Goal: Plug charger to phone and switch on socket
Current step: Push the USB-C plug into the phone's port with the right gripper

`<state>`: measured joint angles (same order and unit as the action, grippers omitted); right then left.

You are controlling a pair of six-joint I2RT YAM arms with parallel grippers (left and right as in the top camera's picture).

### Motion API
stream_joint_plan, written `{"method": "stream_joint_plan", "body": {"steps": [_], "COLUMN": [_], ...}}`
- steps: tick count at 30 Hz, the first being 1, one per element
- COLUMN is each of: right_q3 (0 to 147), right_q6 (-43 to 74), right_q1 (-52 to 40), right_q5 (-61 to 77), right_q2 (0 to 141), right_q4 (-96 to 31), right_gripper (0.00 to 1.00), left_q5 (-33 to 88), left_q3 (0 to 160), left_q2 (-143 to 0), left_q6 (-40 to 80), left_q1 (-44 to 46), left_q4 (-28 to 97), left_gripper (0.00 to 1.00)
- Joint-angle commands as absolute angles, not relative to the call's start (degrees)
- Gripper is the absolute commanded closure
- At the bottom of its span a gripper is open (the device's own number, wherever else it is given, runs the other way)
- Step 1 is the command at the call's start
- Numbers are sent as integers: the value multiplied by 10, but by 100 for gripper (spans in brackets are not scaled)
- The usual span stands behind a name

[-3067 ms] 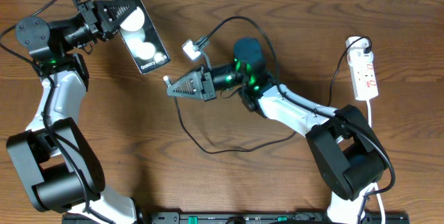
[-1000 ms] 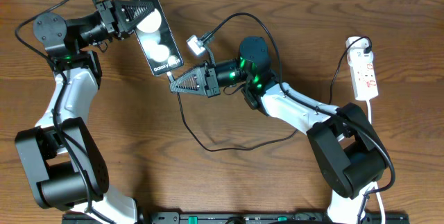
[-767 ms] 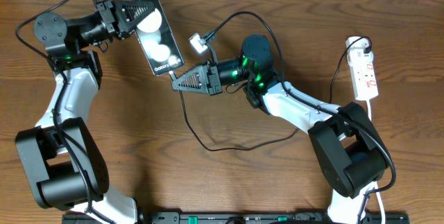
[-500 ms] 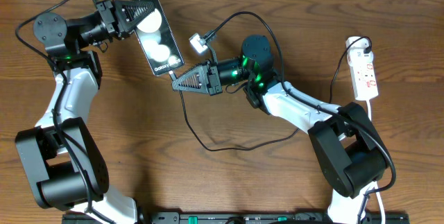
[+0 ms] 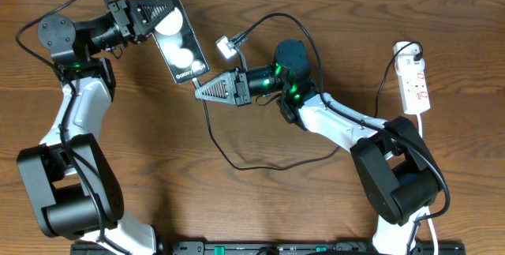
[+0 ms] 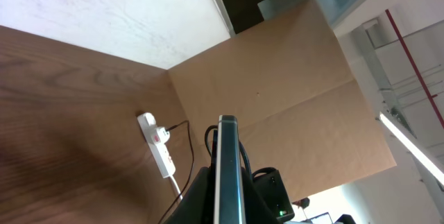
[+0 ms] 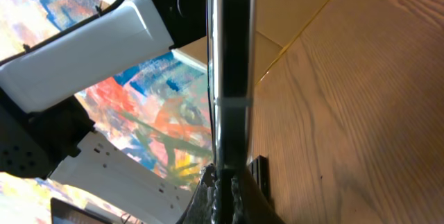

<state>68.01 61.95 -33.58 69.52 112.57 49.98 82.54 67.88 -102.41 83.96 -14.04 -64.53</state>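
The plug runs straight into the phone's lower end past my right gripper's fingers. The charger would stay there if released, so it is time to open now.
The phone, a black slab with two white blobs, is held off the table at the back left by my left gripper, which is shut on its upper end. It shows edge-on in the left wrist view between my left fingers. My right gripper is shut on the plug tip of the charger, pressed against the phone's lower end. The black charger cable loops down over the table. In the right wrist view the phone edge stands directly above my right jaws. The socket lies at the far right.
The socket's white cord runs toward the front past the right arm's base. A black cable arcs above the right wrist to its white camera. The socket also shows in the left wrist view on the brown wooden table.
The left gripper carried the phone right. The right gripper held the plug nearly in place as the phone's lower end came to it. Over the last second both are nearly still.
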Motion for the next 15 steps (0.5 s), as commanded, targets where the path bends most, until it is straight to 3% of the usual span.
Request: {"method": "stream_joint_plan", "body": {"steps": [1,15], "right_q3": [682,682], "right_q6": [632,636], "right_q1": [-331,-331], "right_q5": [633,634], "right_q2": [1132,1132], "right_q4": [502,519], "right_gripper": [99,99], "left_q5": [852,900], "left_q3": [684,683], "left_q2": [-1009,-1009], "left_q6": [843,841], "left_q1": [-136,-136], "left_q4": [-651,-650], "left_gripper": [93,93]}}
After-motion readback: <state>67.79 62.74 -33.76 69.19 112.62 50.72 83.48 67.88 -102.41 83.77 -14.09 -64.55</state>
